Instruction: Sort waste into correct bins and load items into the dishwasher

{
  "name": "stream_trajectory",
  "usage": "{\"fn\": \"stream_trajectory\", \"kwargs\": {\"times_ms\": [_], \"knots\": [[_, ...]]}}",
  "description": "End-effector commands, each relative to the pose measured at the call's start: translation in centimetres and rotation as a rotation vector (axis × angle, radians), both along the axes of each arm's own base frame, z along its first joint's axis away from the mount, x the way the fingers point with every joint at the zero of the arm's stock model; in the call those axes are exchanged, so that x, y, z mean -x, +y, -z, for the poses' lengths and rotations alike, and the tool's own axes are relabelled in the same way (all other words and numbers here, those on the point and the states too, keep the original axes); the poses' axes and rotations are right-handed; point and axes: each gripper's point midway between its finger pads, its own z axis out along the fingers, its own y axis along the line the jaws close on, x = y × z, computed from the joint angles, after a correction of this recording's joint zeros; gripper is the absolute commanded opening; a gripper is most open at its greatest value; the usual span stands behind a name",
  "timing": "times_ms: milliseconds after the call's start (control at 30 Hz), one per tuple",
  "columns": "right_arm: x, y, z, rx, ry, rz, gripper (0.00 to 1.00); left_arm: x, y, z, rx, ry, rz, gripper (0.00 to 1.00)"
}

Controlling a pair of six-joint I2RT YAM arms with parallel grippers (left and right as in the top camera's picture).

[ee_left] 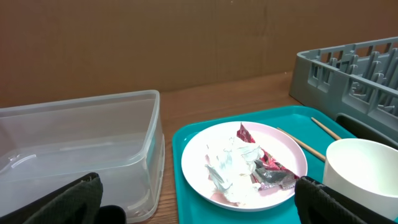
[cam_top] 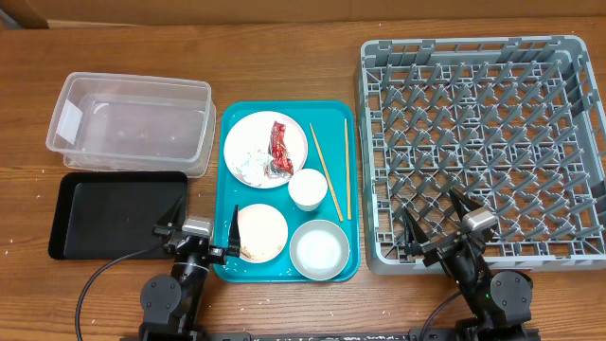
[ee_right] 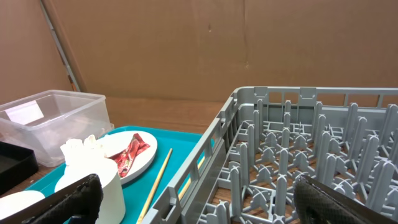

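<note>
My left gripper grabs the small cup by its rim [cam_top: 295,187] [ee_left: 334,155] next. This leaves the cup's base free for my right gripper to load it into the rack.
A teal tray [cam_top: 227,267] holds a large white plate [cam_top: 248,142] with a red wrapper [cam_top: 280,147] and a crumpled white tissue [cam_top: 253,167]. Also on it are a small cup [cam_top: 308,188], a small plate [cam_top: 263,230], a bowl [cam_top: 318,249] and two chopsticks [cam_top: 325,170]. The clear tub [cam_top: 133,123] and black tray [cam_top: 114,214] lie to the left, the grey dish rack [cam_top: 483,142] to the right. My left gripper [cam_top: 197,224] is open and empty at the tray's front left corner. My right gripper [cam_top: 437,220] is open and empty over the rack's front edge. The plate [ee_left: 205,155], wrapper [ee_left: 267,167] and tissue [ee_left: 230,165] show in the left wrist view.
A brown cardboard wall stands behind the wooden table [cam_top: 28,161]. The tub [ee_left: 74,143] and the rack's corner [ee_left: 348,68] flank the left wrist view. The right wrist view shows the rack's pegs [ee_right: 298,155], both chopsticks [ee_right: 158,177] and the cup [ee_right: 93,171].
</note>
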Motion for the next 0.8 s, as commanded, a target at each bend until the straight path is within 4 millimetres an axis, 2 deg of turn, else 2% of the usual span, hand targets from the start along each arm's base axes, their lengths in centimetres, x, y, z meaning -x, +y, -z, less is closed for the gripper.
{"fn": "stream_trajectory", "kwargs": {"times_ms": [0,300,467,533,567,633,767], "knots": [[0.0,-0.1,0.1,-0.003,-0.007,0.001,1.0,0.0,0.2,0.0,-0.009,-0.005,-0.009,1.0],[0.1,0.2,-0.1,-0.005,-0.016,-0.019,1.0,0.0,0.2,-0.1,-0.096,-0.025,-0.003,1.0],[0.6,1.2,-0.4,-0.007,-0.027,-0.078,1.0,0.6,-2.4,-0.5,-0.039,-0.035,0.151,1.0],[1.1,2.0,-1.1,-0.045,-0.034,-0.134,1.0,1.1,-3.8,-1.5,-0.03,-0.077,0.238,1.0],[1.2,2.0,-1.4,-0.079,-0.02,-0.135,1.0,1.5,-4.6,-2.8,-0.004,-0.125,0.283,1.0],[1.4,2.0,-2.1,-0.115,0.001,-0.138,1.0,1.8,-4.7,-4.9,0.085,-0.166,0.296,1.0],[2.4,1.9,-5.0,-0.123,0.009,-0.143,1.0,2.6,-4.6,-8.2,0.169,-0.174,0.299,1.0]]}}
